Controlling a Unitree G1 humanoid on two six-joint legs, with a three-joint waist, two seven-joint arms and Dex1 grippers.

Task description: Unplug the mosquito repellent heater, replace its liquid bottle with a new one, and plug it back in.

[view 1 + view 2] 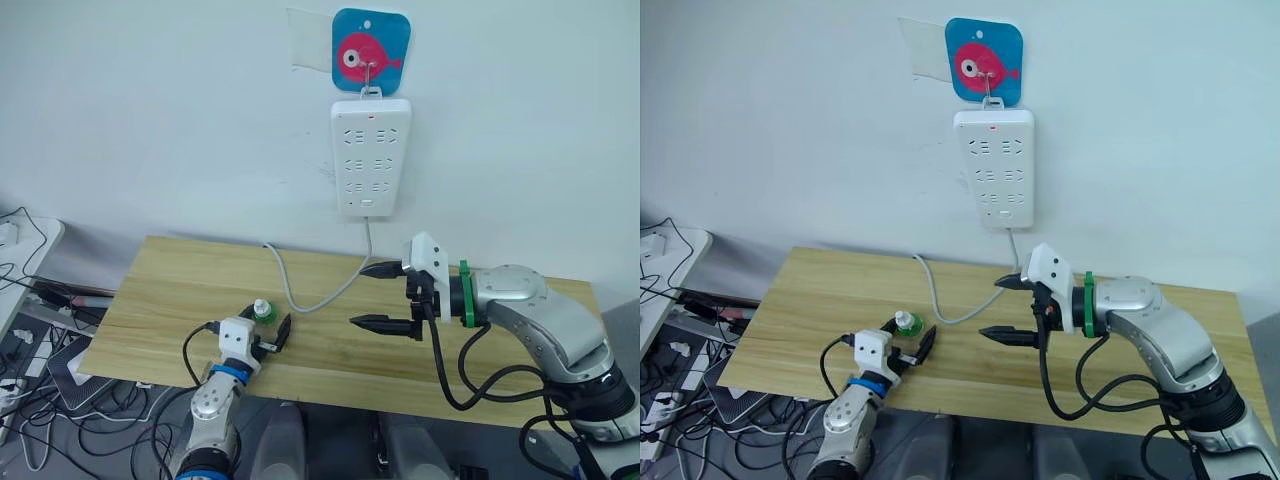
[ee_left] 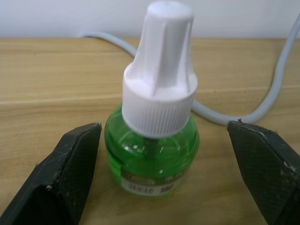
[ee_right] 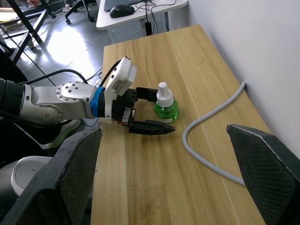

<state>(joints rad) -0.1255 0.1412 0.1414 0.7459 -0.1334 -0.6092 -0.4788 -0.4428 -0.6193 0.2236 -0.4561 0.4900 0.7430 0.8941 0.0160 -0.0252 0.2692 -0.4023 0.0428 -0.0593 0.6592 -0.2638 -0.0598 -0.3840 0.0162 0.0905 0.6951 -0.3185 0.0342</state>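
Observation:
The bottle needs to be grabbed next by its green body [image 1: 266, 317] with my left gripper, so the liquid bottle's white cap [image 1: 262, 306] stays free to be taken off.
A green liquid bottle [image 2: 157, 140] with a white cap stands upright on the wooden table [image 1: 150, 300] near its front left. My left gripper [image 1: 255, 322] is open, one finger on either side of the bottle and neither touching it. My right gripper [image 1: 360, 296] hovers open over the middle of the table with nothing between its fingers, pointing towards the left arm. The mosquito repellent heater is out of view.
A tall white power strip [image 1: 370, 157] hangs on the wall from a blue fish hook [image 1: 370, 52]. Its grey cable [image 1: 300, 290] loops over the table just behind the bottle. Tangled cables and a small white desk [image 1: 30, 240] sit off the table's left end.

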